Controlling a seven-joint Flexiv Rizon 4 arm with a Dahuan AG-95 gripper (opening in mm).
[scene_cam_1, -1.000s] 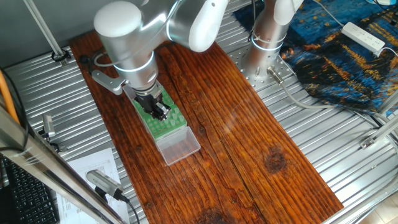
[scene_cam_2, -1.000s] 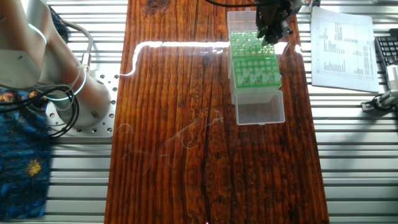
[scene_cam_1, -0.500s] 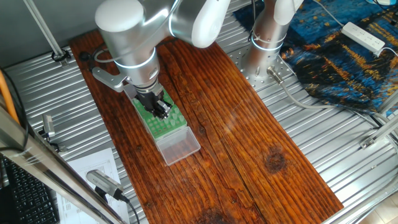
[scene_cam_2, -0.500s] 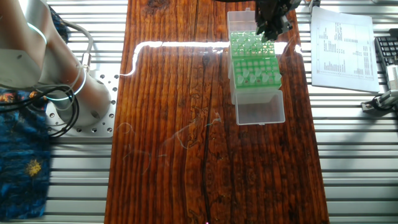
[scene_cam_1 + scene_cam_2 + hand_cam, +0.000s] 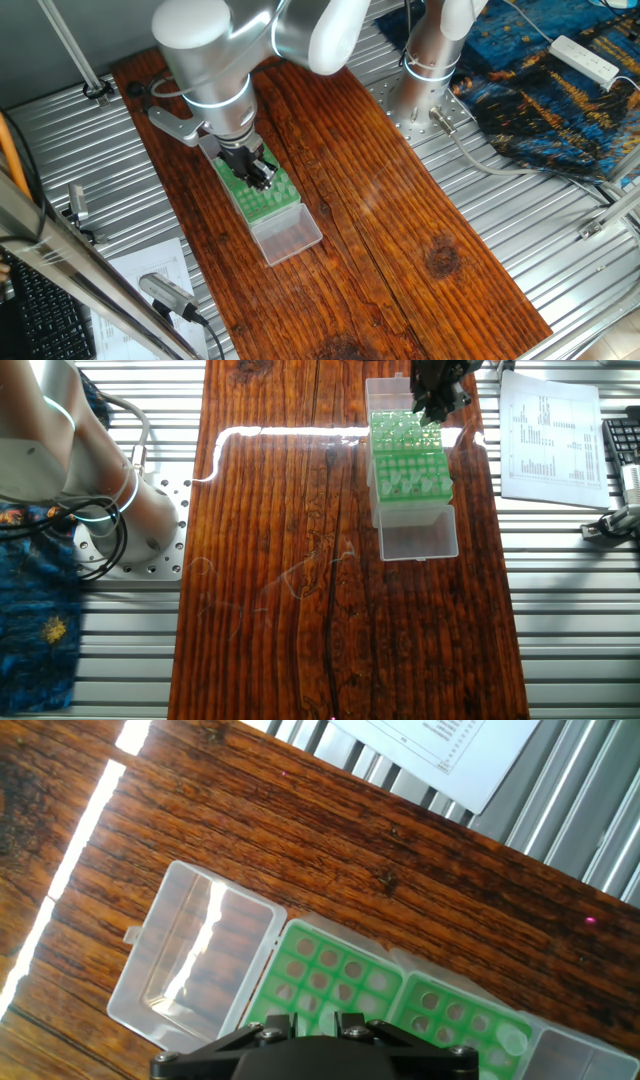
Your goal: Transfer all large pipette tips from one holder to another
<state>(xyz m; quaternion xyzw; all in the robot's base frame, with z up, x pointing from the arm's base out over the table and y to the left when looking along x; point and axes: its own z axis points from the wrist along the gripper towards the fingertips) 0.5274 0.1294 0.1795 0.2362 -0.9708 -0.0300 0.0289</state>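
My gripper picks up the pipette tip by its wide round end next, since only that end stands above the green grid.
Two green racks sit end to end inside clear boxes on the wooden board. In the nearer rack, large pipette tips show as several pale round ends. My gripper hangs over the far rack's right corner and covers part of it. From the hand view I look down on both racks, and one pale tip stands at the right rack's corner. My gripper is open: its two fingers stand apart with green grid showing between them. In one fixed view it hovers just above the rack.
A clear open lid lies at the near end of the racks, another clear tray at the other end. Printed paper lies right of the board on the metal slats. The arm's base is at the left.
The arm and gripper have risen slightly above the far rack; the racks and lids have not moved.
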